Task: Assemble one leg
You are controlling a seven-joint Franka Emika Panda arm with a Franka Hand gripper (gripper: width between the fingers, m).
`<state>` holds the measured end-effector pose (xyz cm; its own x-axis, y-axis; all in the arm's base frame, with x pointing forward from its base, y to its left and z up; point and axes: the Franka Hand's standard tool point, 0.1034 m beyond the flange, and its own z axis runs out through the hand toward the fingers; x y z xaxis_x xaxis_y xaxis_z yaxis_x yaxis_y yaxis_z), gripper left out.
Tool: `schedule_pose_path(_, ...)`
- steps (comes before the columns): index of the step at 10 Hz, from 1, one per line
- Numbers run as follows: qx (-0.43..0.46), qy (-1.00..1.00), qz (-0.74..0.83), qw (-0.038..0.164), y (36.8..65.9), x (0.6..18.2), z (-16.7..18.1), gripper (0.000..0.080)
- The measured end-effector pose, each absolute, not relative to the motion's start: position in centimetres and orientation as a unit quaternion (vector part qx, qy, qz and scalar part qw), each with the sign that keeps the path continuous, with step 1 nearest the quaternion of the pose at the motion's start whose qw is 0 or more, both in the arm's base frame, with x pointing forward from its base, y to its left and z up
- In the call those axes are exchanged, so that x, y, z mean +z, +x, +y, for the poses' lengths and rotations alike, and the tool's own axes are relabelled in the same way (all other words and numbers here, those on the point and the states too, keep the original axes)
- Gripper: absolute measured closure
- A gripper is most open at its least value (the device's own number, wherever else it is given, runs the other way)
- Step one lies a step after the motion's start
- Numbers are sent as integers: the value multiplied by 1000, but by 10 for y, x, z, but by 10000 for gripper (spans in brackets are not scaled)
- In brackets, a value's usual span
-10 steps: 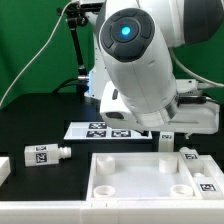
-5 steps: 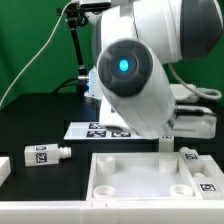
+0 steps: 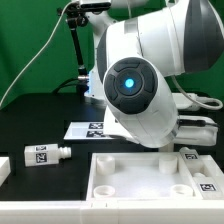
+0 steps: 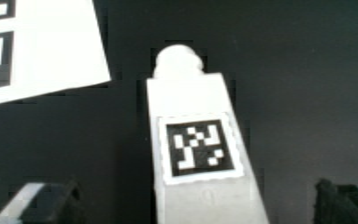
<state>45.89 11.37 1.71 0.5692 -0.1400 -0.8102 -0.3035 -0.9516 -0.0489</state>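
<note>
The leg has fingers on either side of its wide end point(image 4: 211, 200) in the wrist view, so it is time for my gripper to close. Closing now would catch it.
In the wrist view a white leg point(image 4: 197, 140) with a black-and-white tag on its side lies on the black table. My gripper point(image 4: 190, 205) is open. One dark finger point(image 4: 34, 205) stands on each side of the leg's wide end, both apart from it. In the exterior view the arm's white body point(image 3: 135, 85) hides the gripper. A white post point(image 3: 166, 147) shows just below the arm. Another leg point(image 3: 45, 154) lies on the table at the exterior view's left. Two more tagged legs point(image 3: 190, 153) lie at the exterior view's right.
The big white tray-like panel point(image 3: 110, 180) with recesses lies along the front. The marker board point(image 3: 85, 128) lies behind it, and its corner shows in the wrist view point(image 4: 25, 45). A black stand point(image 3: 78, 50) rises at the back before a green backdrop.
The arm has come down: its blue-lit joint has dropped lower in the exterior view. The legs, the panel and the marker board have not moved.
</note>
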Motion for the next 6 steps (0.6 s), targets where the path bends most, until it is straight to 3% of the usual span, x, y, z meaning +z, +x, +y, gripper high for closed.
schedule_pose_path(2,441,-883,127,91,459,14,114,151)
schedule_pose_path(3,441,-883,127,91,459,14,114,273)
schedule_pose_path(4,441,-884,127,92,459,14,114,273)
schedule_pose_path(5,441,-884,126,92,459,14,114,425)
schedule_pose_path(6,440,-884,126,93,460,15,113,518)
